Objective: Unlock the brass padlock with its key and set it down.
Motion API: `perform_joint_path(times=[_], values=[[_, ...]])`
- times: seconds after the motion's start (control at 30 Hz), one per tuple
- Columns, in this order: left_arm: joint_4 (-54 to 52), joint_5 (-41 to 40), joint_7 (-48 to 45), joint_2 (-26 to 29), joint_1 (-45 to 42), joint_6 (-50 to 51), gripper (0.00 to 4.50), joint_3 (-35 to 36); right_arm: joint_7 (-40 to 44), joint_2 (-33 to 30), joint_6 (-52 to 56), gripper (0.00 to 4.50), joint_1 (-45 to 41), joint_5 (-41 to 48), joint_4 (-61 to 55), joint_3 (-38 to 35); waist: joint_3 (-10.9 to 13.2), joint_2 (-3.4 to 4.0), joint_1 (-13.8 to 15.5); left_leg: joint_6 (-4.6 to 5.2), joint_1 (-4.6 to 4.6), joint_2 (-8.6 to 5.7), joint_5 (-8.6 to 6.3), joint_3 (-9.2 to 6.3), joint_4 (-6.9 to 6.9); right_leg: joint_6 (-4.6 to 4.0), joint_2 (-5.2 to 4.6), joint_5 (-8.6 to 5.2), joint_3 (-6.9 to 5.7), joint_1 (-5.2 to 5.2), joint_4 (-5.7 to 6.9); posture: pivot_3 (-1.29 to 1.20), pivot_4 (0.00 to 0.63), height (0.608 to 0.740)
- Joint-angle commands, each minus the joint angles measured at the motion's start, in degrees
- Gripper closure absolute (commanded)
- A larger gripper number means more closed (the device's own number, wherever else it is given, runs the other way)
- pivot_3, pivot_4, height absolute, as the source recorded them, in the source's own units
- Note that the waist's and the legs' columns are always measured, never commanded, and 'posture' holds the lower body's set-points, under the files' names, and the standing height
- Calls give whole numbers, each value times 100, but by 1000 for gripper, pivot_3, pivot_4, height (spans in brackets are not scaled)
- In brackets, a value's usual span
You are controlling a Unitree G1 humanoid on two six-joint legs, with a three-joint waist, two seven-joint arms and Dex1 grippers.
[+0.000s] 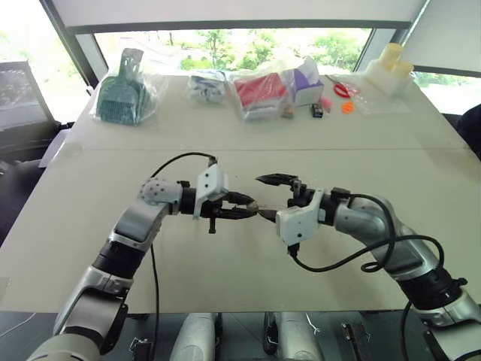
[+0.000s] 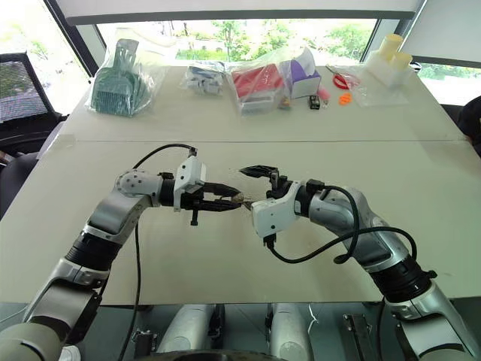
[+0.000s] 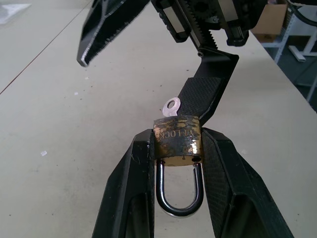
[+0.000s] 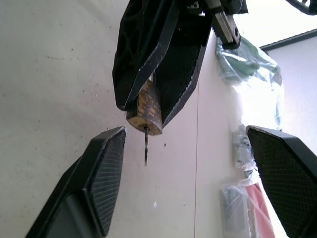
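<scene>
I should next grab the brass padlock by its body [image 4: 144, 109] with my right gripper. Then my left gripper can let go of it, as the lock is already open.
My left gripper [image 1: 244, 209] is shut on the brass padlock [image 3: 177, 140], pinching its dull-gold body between both fingers above the table. Its silvery shackle [image 3: 181, 198] loops back between the fingers. The key [image 3: 171, 106] sticks out of the padlock's far face, its small round head free. In the right wrist view the padlock [image 4: 146, 110] hangs from the left fingers with the key [image 4: 146, 146] pointing out of it. My right gripper [image 4: 185, 131] is open, its two fingers spread wide on either side of the key without touching it.
The pale table [image 1: 225, 263] carries bagged items along its far edge: a green brush set [image 1: 124, 90], a red pack [image 1: 259, 94], a purple box [image 1: 307, 83], red scissors [image 1: 342, 89] and white bottles [image 1: 391, 64].
</scene>
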Motion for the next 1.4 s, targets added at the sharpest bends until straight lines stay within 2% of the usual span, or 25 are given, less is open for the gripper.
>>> perform_joint_path(times=[0.03, 0.27, 0.3, 0.4, 0.5, 0.57, 0.87, 1.03, 1.1, 1.13, 1.4], values=[[-111, -192, -66, 18, -154, 69, 3784, 198, -151, 50, -482, 625, -170, 28, 26, -104, 0, 0, -8, 0, 0, 0, 0, 0, 0, 0, 0, 0, 0, 0, 0, 0, 150, 740], [-111, -293, -138, 27, -191, 209, 3784, 263, -221, 154, -997, 625, -330, -51, 309, -53, 0, 0, -13, 0, 0, 0, 0, -1, 0, 0, 0, 0, 0, 0, 0, 0, 150, 740], [-114, -300, -141, 26, -192, 219, 3784, 267, -217, 167, -1028, 859, -348, -60, 335, -50, 0, 0, -13, 0, 0, 0, 0, -1, 0, 0, 0, 0, 0, 0, 0, 0, 150, 740], [-116, -332, -152, 19, -200, 251, 3784, 283, -202, 211, -1110, 1931, -415, -79, 441, -26, 0, 0, -9, 0, 0, 0, 0, -2, 0, 0, 0, 0, 0, 0, 1, 0, 150, 740], [-141, -363, -162, 18, -202, 287, 3784, 305, -202, 224, -1203, 3600, -468, -108, 540, -31, 0, 0, -13, 0, 0, 0, 0, 0, 0, 0, 0, 0, 1, 0, 1, 0, 150, 740], [-163, -386, -177, 27, -208, 326, 3784, 318, -196, 226, -1241, 4374, -482, -114, 578, -44, 1, 1, -19, 0, 1, 0, 0, 0, 0, 0, 0, 0, 2, 0, 1, 0, 150, 740], [-328, -571, -302, 162, -152, 627, 3784, 342, -147, 275, -1187, 4378, -475, -80, 617, -74, 1, 1, -21, -1, 1, 1, 0, -1, 0, 0, 1, 0, 1, 0, 2, 0, 150, 740], [-477, -645, -303, 265, -116, 792, 1319, 396, -132, 304, -1137, 4500, -471, -81, 616, -88, 1, 1, -20, -1, 1, 1, 1, -1, 0, 0, 0, 0, 2, 0, 2, 0, 150, 740], [-522, -655, -288, 282, -114, 813, 396, 419, -132, 311, -1116, 4500, -481, -75, 629, -90, 1, 1, -22, -1, 1, 1, 1, -1, 0, -1, 0, 0, 2, 0, 2, 0, 150, 740], [-539, -661, -283, 290, -114, 826, 70, 429, -133, 315, -1111, 4500, -488, -74, 643, -91, 1, 1, -22, -1, 1, 1, 1, -1, 0, -1, 1, 0, 2, 0, 2, 0, 150, 740], [-693, -740, 16, 399, -52, 874, 70, 725, -121, 326, -1086, 4500, -502, -77, 678, -90, 1, 1, -25, -1, 1, 1, 1, -2, 0, -1, 1, 0, 2, 0, 2, 0, 150, 740]])
